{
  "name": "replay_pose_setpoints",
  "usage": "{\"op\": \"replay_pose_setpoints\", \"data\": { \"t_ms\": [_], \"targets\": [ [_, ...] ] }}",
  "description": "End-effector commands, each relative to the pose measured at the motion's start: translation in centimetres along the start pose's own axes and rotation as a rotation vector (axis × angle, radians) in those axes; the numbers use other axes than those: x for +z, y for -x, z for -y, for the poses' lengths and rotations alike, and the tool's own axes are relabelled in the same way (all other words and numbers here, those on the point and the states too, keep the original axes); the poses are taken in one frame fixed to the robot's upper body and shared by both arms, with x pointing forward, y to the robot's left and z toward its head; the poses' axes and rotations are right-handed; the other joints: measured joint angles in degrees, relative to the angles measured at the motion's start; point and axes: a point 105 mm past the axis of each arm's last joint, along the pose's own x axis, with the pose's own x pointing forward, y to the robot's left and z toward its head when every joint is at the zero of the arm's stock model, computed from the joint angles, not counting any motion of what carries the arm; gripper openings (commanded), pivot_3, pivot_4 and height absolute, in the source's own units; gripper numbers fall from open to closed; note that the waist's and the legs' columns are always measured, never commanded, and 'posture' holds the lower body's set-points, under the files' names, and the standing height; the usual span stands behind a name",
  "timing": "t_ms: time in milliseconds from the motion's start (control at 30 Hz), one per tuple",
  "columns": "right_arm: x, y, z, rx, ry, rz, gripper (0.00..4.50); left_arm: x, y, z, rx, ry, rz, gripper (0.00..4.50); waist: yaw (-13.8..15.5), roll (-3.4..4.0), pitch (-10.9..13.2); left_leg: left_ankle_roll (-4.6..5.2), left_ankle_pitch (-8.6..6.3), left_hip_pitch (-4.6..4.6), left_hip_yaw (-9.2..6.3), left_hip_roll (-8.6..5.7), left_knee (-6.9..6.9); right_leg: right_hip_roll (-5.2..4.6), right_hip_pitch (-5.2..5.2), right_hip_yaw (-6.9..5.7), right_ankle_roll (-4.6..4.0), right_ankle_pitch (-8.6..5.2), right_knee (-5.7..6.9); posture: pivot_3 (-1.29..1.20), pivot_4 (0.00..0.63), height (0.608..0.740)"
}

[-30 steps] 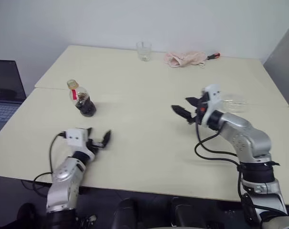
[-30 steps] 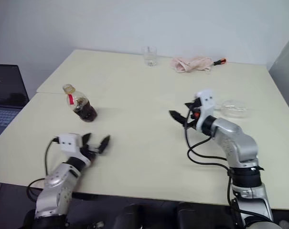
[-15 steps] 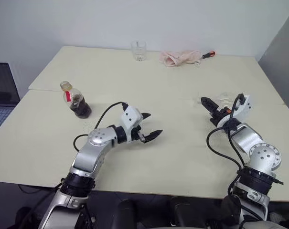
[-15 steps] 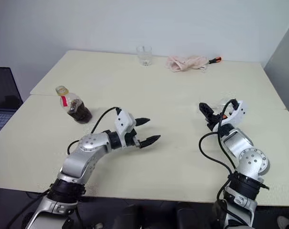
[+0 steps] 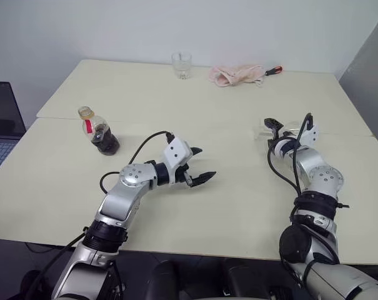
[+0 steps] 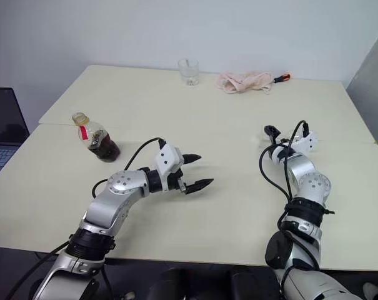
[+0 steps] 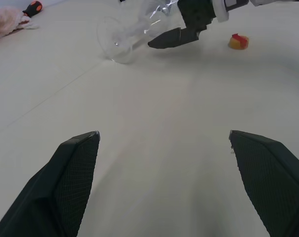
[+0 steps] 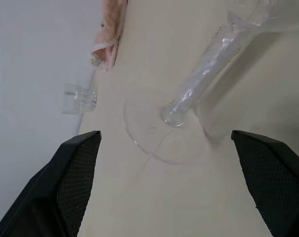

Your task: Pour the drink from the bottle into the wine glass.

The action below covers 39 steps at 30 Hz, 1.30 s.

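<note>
My right fingers would miss the glass stem [image 8: 203, 74]; they must move about 5 cm across toward it and about 1 cm down before closing.
The bottle [image 5: 102, 132] stands upright at the table's left, its bulbous lower part holding the dark drink [image 5: 106, 142]. The wine glass [image 8: 197, 85] lies on its side at the table's right, its round foot [image 7: 114, 42] toward the middle. My right gripper [image 5: 271, 133] is open close to the glass, its fingers [image 8: 75, 177] spread but not yet around the stem. My left gripper [image 5: 204, 164] hovers open and empty over the table's middle, pointing toward the glass and well right of the bottle.
A short tumbler [image 5: 182, 65], a pink cloth [image 5: 235, 75] and a red-handled screwdriver [image 5: 273, 70] sit along the far edge. A yellow-and-red cap [image 7: 238, 41] lies on the table past the right gripper. A laptop [image 5: 1, 125] stands left of the table.
The left arm lifted from the near edge and swung right to the table's middle, then held still. The right gripper rolled over and moved right and forward to the lying glass.
</note>
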Motion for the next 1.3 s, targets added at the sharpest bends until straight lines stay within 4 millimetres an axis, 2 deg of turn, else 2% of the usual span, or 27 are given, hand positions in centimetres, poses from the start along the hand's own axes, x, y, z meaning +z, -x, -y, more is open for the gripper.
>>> {"op": "replay_pose_setpoints", "data": {
  "t_ms": [33, 200, 300, 500, 533, 567, 700, 867, 933, 1000, 1067, 1133, 1200, 1300],
  "targets": [
    [1.4, -0.7, -1.1, 0.033, 0.003, 0.054, 4.50, 1.3, 0.0, -0.7, 0.035, -0.052, 0.041, 4.46, 0.0, 0.00, 0.0, 0.00, 0.00, 0.00, 0.00, 0.00, -0.01, 0.00, 0.00, 0.00, 0.01, 0.00, -0.01, 0.00, 0.150, 0.740],
    [1.7, -1.7, -0.7, 0.008, 0.014, 0.058, 4.50, 1.4, 0.2, -1.2, 0.057, -0.060, 0.040, 4.46, 0.0, 0.01, 0.0, 0.00, 0.00, 0.00, 0.01, 0.00, -0.08, 0.00, 0.00, 0.00, -0.05, 0.03, -0.05, 0.00, 0.150, 0.740],
    [2.3, -2.5, 0.4, -0.064, -0.003, 0.083, 4.50, 1.6, 0.6, -1.5, 0.067, -0.059, 0.042, 4.46, 0.0, 0.01, 0.0, 0.00, 0.00, 0.01, 0.05, 0.00, -0.13, 0.00, 0.00, 0.02, -0.05, 0.03, -0.11, 0.00, 0.150, 0.740],
    [2.4, -3.6, 1.3, -0.115, -0.019, 0.113, 4.50, 0.9, 0.9, -0.9, 0.067, -0.031, 0.023, 4.46, 0.0, 0.01, 0.0, 0.00, 0.00, 0.04, 0.10, 0.00, -0.16, -0.01, 0.04, 0.02, -0.05, 0.04, -0.22, 0.00, 0.150, 0.740],
    [2.4, -3.7, 1.5, -0.126, -0.018, 0.120, 4.12, 0.9, 0.9, -0.7, 0.067, -0.028, 0.023, 4.50, 0.0, 0.00, 0.0, 0.00, 0.00, 0.04, 0.12, 0.00, -0.16, -0.01, 0.05, 0.02, -0.05, 0.05, -0.27, 0.00, 0.150, 0.740],
    [2.4, -3.7, 1.6, -0.132, -0.018, 0.125, 3.96, 0.9, 1.0, -0.7, 0.067, -0.027, 0.022, 4.50, 0.0, 0.01, 0.0, 0.00, 0.00, 0.04, 0.12, 0.00, -0.18, -0.02, 0.05, 0.02, -0.04, 0.05, -0.28, 0.00, 0.150, 0.740],
    [2.3, -3.7, 2.5, -0.172, 0.006, 0.129, 2.55, 0.9, 1.3, -0.8, 0.079, -0.019, 0.021, 4.50, 0.0, 0.00, 0.0, 0.00, 0.00, 0.04, 0.10, 0.01, -0.18, -0.06, 0.08, 0.04, -0.02, 0.07, -0.30, 0.00, 0.150, 0.740],
    [2.6, -3.7, 1.8, -0.163, 0.116, 0.142, 0.87, 1.0, 1.8, -0.9, 0.091, -0.009, 0.028, 4.50, 0.0, 0.04, 0.0, -0.01, 0.00, 0.06, 0.09, 0.04, -0.18, -0.06, 0.09, 0.04, -0.02, 0.07, -0.29, 0.00, 0.150, 0.740],
    [2.8, -3.7, 0.9, -0.134, 0.205, 0.156, 0.40, 1.0, 1.9, -0.8, 0.090, -0.003, 0.031, 4.50, 0.3, 0.03, 0.0, -0.01, 0.00, 0.06, 0.06, 0.04, -0.21, -0.06, 0.09, 0.02, -0.02, 0.07, -0.30, 0.00, 0.150, 0.740],
    [2.4, -3.7, -1.4, -0.048, 0.323, 0.160, 0.20, 0.7, 2.5, -0.7, 0.092, 0.008, 0.020, 4.50, 0.8, 0.03, 0.0, -0.01, 0.01, 0.04, -0.01, 0.04, -0.24, -0.09, 0.10, -0.03, -0.03, 0.06, -0.33, 0.00, 0.150, 0.740],
    [0.6, -3.0, -6.1, 0.167, 0.547, 0.182, 0.20, -0.1, 3.9, -0.7, 0.101, 0.032, -0.008, 4.50, 0.7, 0.05, 0.0, -0.01, 0.01, 0.03, 0.05, 0.07, -0.33, -0.13, 0.06, 0.03, -0.03, 0.06, -0.36, 0.00, 0.150, 0.740],
    [-2.0, -1.4, -10.0, 0.383, 0.697, 0.200, 0.20, -1.0, 5.4, -1.0, 0.117, 0.056, -0.042, 4.50, 0.2, 0.12, 0.0, -0.01, 0.01, 0.02, 0.07, 0.10, -0.44, -0.18, -0.02, 0.06, -0.02, 0.06, -0.36, 0.00, 0.150, 0.740],
    [-5.3, 0.4, -12.3, 0.567, 0.802, 0.197, 0.20, -1.8, 6.9, -1.7, 0.146, 0.064, -0.078, 4.50, -0.3, 0.20, 0.1, -0.02, 0.01, -0.07, 0.13, 0.16, -0.53, -0.14, -0.27, 0.06, -0.04, 0.05, -0.29, 0.00, 0.150, 0.740],
    [-9.9, 1.5, -12.4, 0.692, 0.956, 0.161, 0.20, -2.1, 8.0, -2.4, 0.173, 0.068, -0.099, 4.50, -0.2, 0.20, 0.1, -0.03, 0.00, -0.06, 0.05, 0.19, -0.55, -0.09, -0.31, 0.01, -0.10, 0.02, -0.28, 0.00, 0.150, 0.740]
  ]
}}
